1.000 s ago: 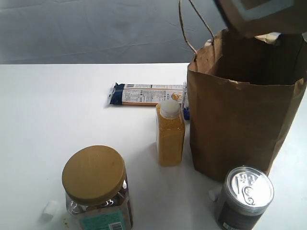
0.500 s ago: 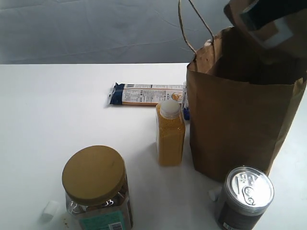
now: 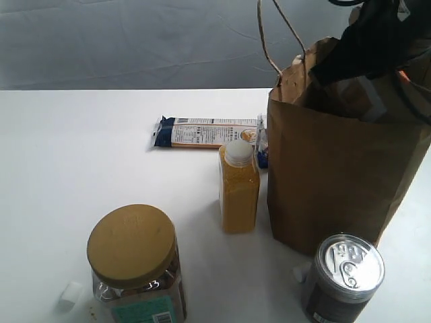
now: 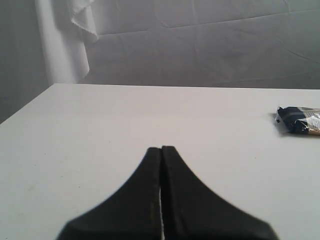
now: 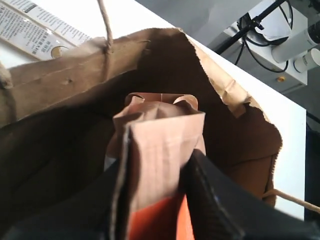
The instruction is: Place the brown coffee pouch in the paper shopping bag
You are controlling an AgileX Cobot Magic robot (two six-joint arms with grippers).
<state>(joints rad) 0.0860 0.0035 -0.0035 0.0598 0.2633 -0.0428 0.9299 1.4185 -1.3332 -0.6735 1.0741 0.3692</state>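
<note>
The pouch reaches down inside the paper bag's opening, below the bag's rim, and would remain in there, so my right gripper releases the coffee pouch [image 3: 360, 94] now.
The tall crinkled paper shopping bag [image 3: 337, 168] stands at the right of the table, its mouth open. My right gripper [image 3: 367, 50] reaches down into that mouth, shut on the brown coffee pouch [image 3: 360, 94], which shows partly above the rim. In the right wrist view the brown coffee pouch [image 5: 160, 145] sits clamped between the black fingers [image 5: 215, 195], its orange-red strip near them, hanging inside the paper shopping bag [image 5: 225, 85]. My left gripper [image 4: 161, 148] is shut on nothing, low over bare table, and out of the exterior view.
A yellow bottle [image 3: 238, 188] stands just left of the bag. Behind it lies a long blue-and-white packet [image 3: 209, 132]. A gold-lidded jar [image 3: 135, 259] and a silver-topped can [image 3: 345, 276] stand at the front. A small white piece [image 3: 69, 294] lies front left.
My right gripper has come down from above the bag into its mouth, carrying the pouch lower. The left gripper's earlier state is not shown.
</note>
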